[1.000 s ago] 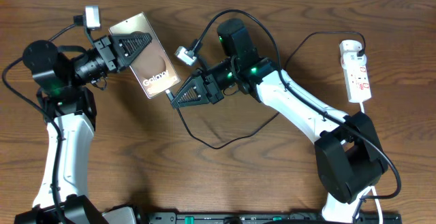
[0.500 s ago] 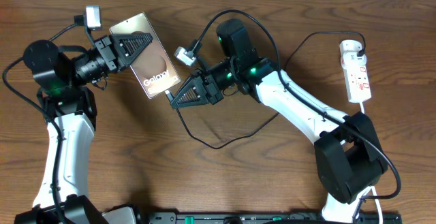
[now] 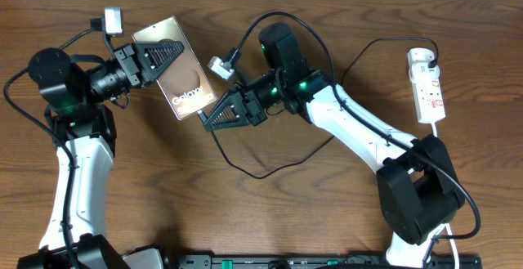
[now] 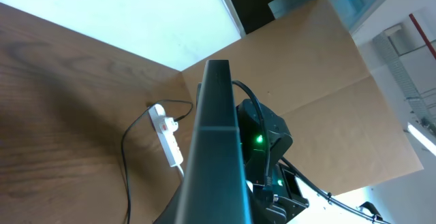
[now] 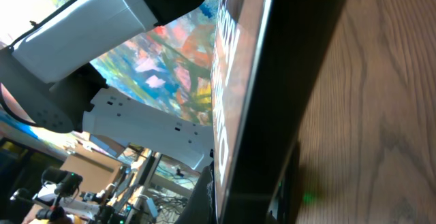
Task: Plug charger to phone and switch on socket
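Observation:
My right gripper is ready to open now. Its fingers meet the phone's lower edge (image 3: pixel 191 114) and the cable (image 3: pixel 220 148) is in line, so the charger would stay plugged in if I let go.
My left gripper (image 3: pixel 159 56) is shut on the upper part of the bronze-brown phone (image 3: pixel 186 77) and holds it tilted above the table. In the left wrist view the phone (image 4: pixel 219 149) shows edge-on. My right gripper (image 3: pixel 214 115) is at the phone's lower end, shut on the tip of the charger (image 3: pixel 261 173). The tip itself is hidden. The charger's thin black cable loops over the table and runs up to the socket (image 3: pixel 428 85), a white power strip at the far right; the socket also shows in the left wrist view (image 4: pixel 168 132). The phone's dark edge (image 5: pixel 272 81) runs down the middle of the right wrist view.
The right arm's base (image 3: pixel 417 195) stands at the front right, with the socket's white cord (image 3: pixel 448 232) beside it. The left arm's base (image 3: pixel 78 179) is at the front left. A black rail (image 3: pixel 327 261) runs along the table's front edge.

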Tool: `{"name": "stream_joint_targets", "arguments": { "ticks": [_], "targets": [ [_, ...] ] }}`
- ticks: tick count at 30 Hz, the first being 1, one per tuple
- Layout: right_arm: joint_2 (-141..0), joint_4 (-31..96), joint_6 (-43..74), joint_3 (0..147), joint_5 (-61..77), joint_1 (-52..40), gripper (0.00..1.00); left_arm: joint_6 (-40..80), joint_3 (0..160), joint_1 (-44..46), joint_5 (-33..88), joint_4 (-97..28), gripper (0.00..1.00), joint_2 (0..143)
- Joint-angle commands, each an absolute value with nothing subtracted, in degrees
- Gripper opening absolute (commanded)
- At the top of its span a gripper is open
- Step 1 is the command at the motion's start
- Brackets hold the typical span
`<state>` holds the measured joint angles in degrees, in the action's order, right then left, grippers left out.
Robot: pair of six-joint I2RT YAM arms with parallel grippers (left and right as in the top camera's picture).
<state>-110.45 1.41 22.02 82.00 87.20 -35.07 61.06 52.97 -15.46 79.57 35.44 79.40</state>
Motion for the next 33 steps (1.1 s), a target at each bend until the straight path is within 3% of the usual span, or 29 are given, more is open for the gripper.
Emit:
{"name": "stream_joint_targets", "arguments": {
  "ticks": [1, 14, 33],
  "targets": [
    [-110.26, 0.14, 23.44, 82.39, 86.94, -35.2, 0.01, 59.83, 53.67, -15.0, 82.06, 36.12, 0.07, 78.06],
    [-110.26, -8.1, 31.64, 82.39, 85.62, -35.2, 0.01, 55.22, 53.67, -13.19, 83.05, 36.12, 0.07, 78.06],
    [-110.26, -10.09, 32.99, 82.39, 85.65, -34.37, 0.03, 54.43, 53.67, -12.03, 83.35, 36.12, 0.07, 78.06]
  ]
}}
